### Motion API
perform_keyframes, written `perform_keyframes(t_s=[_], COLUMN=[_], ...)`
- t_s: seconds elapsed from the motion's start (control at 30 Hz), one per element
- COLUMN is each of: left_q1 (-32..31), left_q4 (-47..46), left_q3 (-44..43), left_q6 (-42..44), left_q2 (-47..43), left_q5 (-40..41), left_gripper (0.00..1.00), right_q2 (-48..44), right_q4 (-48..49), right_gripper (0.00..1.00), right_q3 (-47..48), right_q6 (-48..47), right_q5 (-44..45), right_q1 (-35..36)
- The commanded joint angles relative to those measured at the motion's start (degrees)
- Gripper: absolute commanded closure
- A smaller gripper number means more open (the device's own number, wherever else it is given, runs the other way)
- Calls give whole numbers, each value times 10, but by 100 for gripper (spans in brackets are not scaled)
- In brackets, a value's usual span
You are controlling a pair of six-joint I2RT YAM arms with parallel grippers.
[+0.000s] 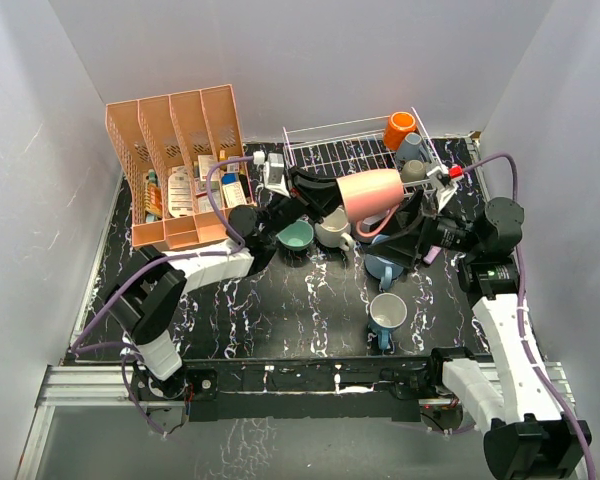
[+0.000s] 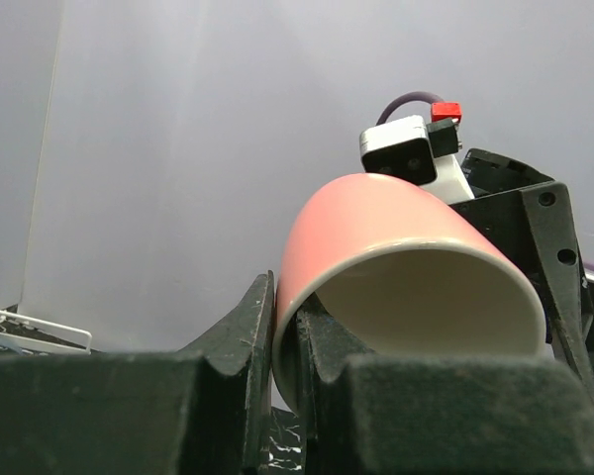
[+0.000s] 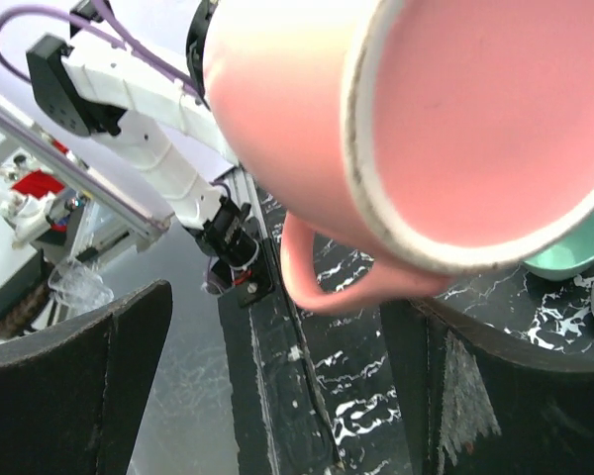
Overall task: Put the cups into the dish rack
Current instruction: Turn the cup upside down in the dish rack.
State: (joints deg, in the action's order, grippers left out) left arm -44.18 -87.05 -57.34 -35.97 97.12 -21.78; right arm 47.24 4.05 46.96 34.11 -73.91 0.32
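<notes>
Next, my right gripper grabs the mug by its handle [image 1: 377, 228], which leaves the pink mug's rim and body free to settle into the rack [image 1: 350, 156].
My left gripper [image 1: 336, 198] is shut on the rim of a pink mug [image 1: 372, 194], one finger outside and one inside [image 2: 289, 336], and holds it tilted in the air just in front of the white wire dish rack [image 1: 350, 156]. My right gripper [image 1: 400, 224] is wide open under the pink mug [image 3: 416, 129], with its fingers either side of the mug's handle [image 3: 312, 272] and not touching it. An orange mug [image 1: 399, 130] and two grey mugs [image 1: 412, 152] sit at the rack's right end. A teal bowl and cream [image 1: 332, 228] and light blue [image 1: 387, 314] mugs stand on the table.
A salmon-pink slotted organizer [image 1: 175, 165] stands at the back left. A blue mug [image 1: 380, 268] sits under the right arm. The dark marbled tabletop [image 1: 280, 300] runs to the metal rail at the near edge. White walls close in on three sides.
</notes>
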Motion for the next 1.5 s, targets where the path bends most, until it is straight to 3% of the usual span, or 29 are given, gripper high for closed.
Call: perform_keyframes(t_s=[0.0,0.2,0.53,1.07,1.27,1.43,1.47], left_q1=[-10,-19,-20,-20,-20,-20,-20], left_q4=[-121,-126,-136,-141,-146,-153,-153], left_q3=[-46,-46,-37,-26,-30,-30,-29], left_q6=[9,12,8,6,-6,-15,-15], left_q2=[-8,-4,-12,-17,-12,-8,-8], left_q5=[22,25,28,36,34,34,35], left_gripper=[100,100,100,100,100,100,100], right_q2=[3,0,5,6,10,15,14], right_q4=[102,194,193,203,211,215,214], right_gripper=[12,12,19,55,61,91,92], right_q3=[-8,-32,-38,-49,-54,-55,-55], right_q6=[105,198,231,240,247,251,252], right_q5=[89,153,190,176,157,146,146], right_q1=[30,60,65,65,65,65,65])
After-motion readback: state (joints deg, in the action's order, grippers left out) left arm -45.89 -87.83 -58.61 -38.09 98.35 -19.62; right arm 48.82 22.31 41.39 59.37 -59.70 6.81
